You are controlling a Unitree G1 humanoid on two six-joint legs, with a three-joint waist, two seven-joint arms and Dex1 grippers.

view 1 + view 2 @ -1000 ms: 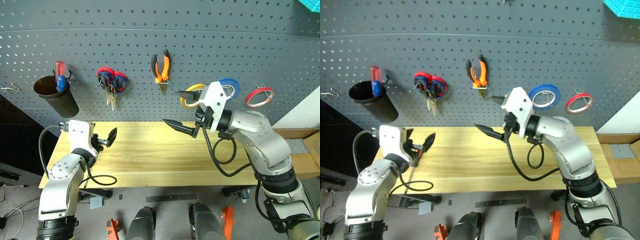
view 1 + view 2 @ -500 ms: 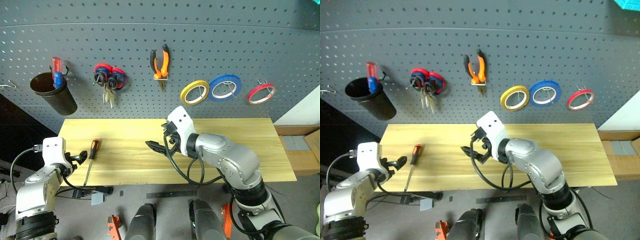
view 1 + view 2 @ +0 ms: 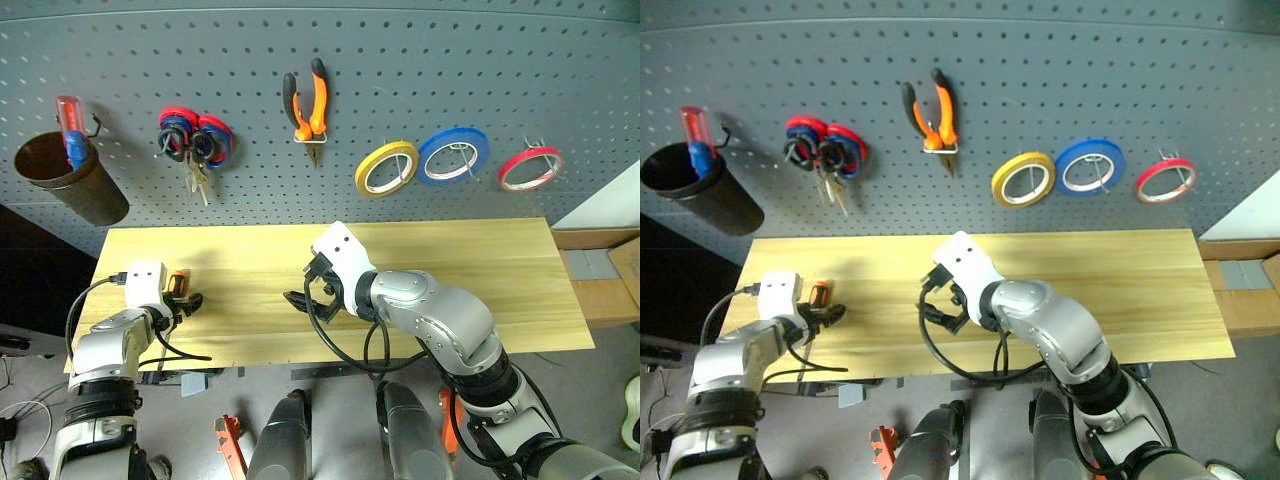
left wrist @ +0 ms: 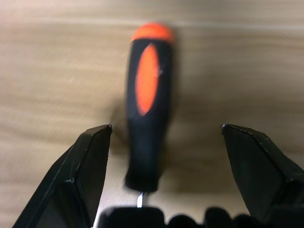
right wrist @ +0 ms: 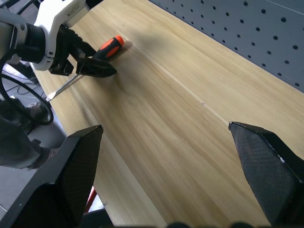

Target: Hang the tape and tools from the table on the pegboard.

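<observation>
I should next use my left gripper to hold the screwdriver by its thick orange-and-black handle [image 4: 149,107] so I can put it shaft-down into the dark cup on the pegboard, because the screwdriver's bulk is at one end of a thin metal shaft [image 4: 140,199].
The screwdriver [image 4: 147,109], with an orange-and-black handle, lies near the left end of the wooden table [image 3: 480,270]. My left gripper [image 3: 190,300] is low over it, open, one finger on each side of the handle without touching it. My right gripper [image 3: 303,290] hovers open over the middle of the table with nothing between its fingers. On the dark grey pegboard [image 3: 450,70] hang the orange-and-black pliers [image 3: 305,100] and, at the far right, the thin red tape [image 3: 530,167]. The right wrist view shows the screwdriver's shaft [image 5: 66,85] pointing toward the table's front edge.
A dark cup [image 3: 70,180] holding a red-handled screwdriver [image 3: 68,118] hangs at the board's left. Beside it hang scissors [image 3: 195,145] with red and blue handles. A yellow roll [image 3: 386,168] and a blue roll [image 3: 453,155] hang left of the red tape.
The camera has tilted down. My right gripper came away from the yellow roll on the board and sank to the table's middle. My left gripper dropped onto the screwdriver's handle.
</observation>
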